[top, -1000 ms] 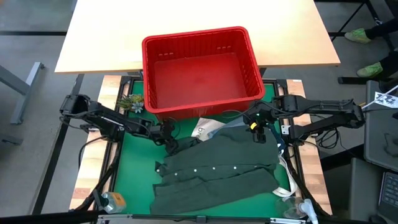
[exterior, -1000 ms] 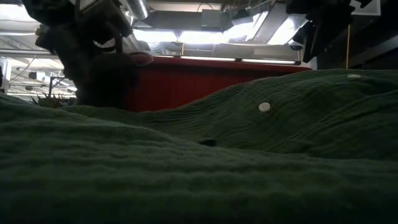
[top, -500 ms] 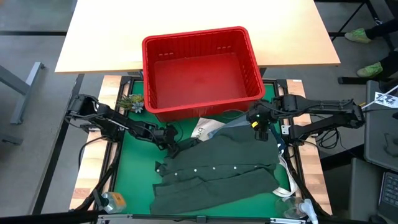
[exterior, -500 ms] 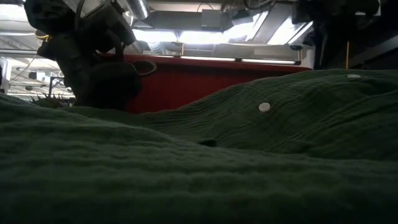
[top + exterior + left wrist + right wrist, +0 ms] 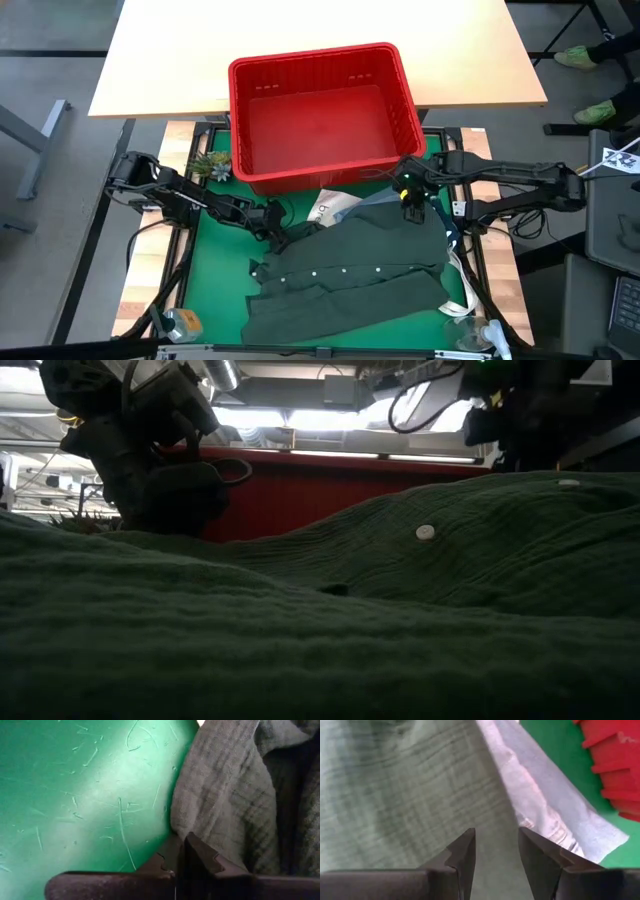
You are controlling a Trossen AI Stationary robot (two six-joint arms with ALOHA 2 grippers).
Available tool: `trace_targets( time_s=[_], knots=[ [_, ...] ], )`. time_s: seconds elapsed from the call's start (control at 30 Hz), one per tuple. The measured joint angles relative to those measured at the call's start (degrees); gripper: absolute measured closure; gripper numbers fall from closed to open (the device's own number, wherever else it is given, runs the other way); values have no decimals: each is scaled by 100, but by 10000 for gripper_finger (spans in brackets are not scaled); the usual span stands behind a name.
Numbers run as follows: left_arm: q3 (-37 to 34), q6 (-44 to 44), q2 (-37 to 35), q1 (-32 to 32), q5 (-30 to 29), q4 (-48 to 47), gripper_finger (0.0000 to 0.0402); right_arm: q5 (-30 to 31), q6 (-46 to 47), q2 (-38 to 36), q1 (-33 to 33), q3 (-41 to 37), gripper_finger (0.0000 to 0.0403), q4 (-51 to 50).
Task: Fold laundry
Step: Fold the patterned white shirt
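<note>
My right gripper's fingers hover above the cloth, so closing now would miss the shirt's edge. The gripper moves lower, before it closes on the shirt's far edge.
A dark olive green button shirt lies spread on the green mat, its buttons up; it fills the low view. My left gripper is shut on the shirt's far left corner. My right gripper is open, just above the shirt's far right part; its fingers stand over the cloth beside a white tote bag. I cannot tell whether they touch the cloth. The bag lies partly under the shirt's far edge. My left gripper pinches the shirt's edge at its far left corner between its two shut fingers, coming slanting down from the table's left. In the low view the fingers are hidden behind the cloth, while the rest of the shirt lies on the mat.
A red slotted basket stands at the mat's far edge, close behind both grippers. A small green plant sits at the far left. White bag handles trail along the mat's right edge. A light wooden table lies beyond.
My right gripper has gone a little toward the far left, toward the basket, above the shirt's far right part. My left gripper has shifted slightly toward the near right with the shirt's corner, and the bunched cloth has sunk a little.
</note>
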Motion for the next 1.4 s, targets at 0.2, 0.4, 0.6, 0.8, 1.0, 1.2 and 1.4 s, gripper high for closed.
trace_targets(
  time_s=[0.2, 0.4, 0.6, 0.8, 1.0, 1.2, 1.4],
  knots=[
    [0, 0, 2, -2, -5, 2, 375, 34, -168, 2, -162, -180, 256, 357],
    [-2, 0, 2, -2, -12, 3, 373, 25, -321, 56, -151, -180, 256, 445],
    [-4, 0, 2, -4, -22, 28, 373, 78, -330, 397, -153, -180, 256, 479],
    [-7, 0, 2, -4, -24, 46, 373, 69, -331, 713, -154, -180, 256, 496],
    [-7, 0, 2, -4, -24, 52, 373, -131, -410, 772, -153, -180, 279, 473],
    [34, -127, -7, -4, -45, 8, 391, -123, -407, 772, -153, -180, 353, 470],
    [183, -139, -24, -9, -18, 2, 397, -34, -398, 751, -151, -179, 391, 432]
  ],
)
